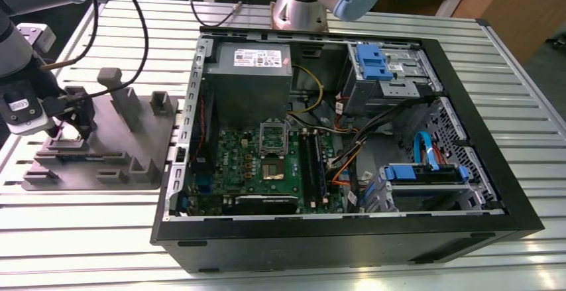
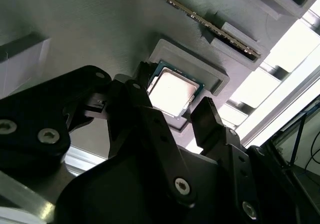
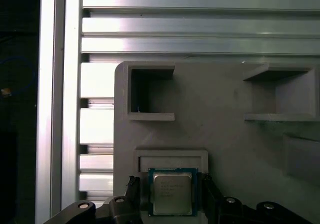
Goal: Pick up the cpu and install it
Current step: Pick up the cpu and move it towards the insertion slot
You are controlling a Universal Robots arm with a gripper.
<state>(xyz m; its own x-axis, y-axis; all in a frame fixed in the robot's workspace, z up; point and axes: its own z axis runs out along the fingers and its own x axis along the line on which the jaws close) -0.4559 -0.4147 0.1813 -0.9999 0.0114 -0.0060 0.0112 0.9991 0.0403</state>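
I should next grab the cpu with my gripper by its open side edges, because the tray's raised block closes in the end of the cpu (image 3: 172, 192).
The cpu (image 3: 172, 192) is a small square chip with a silver-grey top, lying flat in a shallow recess of the grey plastic tray (image 3: 225, 93). In both wrist views my gripper (image 3: 171, 189) hangs just above it, open, one black finger on each side of the chip with small gaps. The second wrist view shows the cpu (image 2: 172, 90) between the fingers (image 2: 205, 116) from a slant. In the exterior view the gripper (image 1: 73, 122) is low over the tray (image 1: 97, 165), at that view's left. The motherboard's socket (image 1: 272, 166) sits inside the open computer case (image 1: 354, 138).
Upright posts (image 1: 115, 89) rise from the tray close to the gripper. A long memory stick (image 2: 200, 18) stands in a tray slot near the cpu. The case holds a grey power-supply box (image 1: 250, 62), blue drive brackets (image 1: 372, 62) and loose cables. The table top is ribbed aluminium (image 1: 89, 238).
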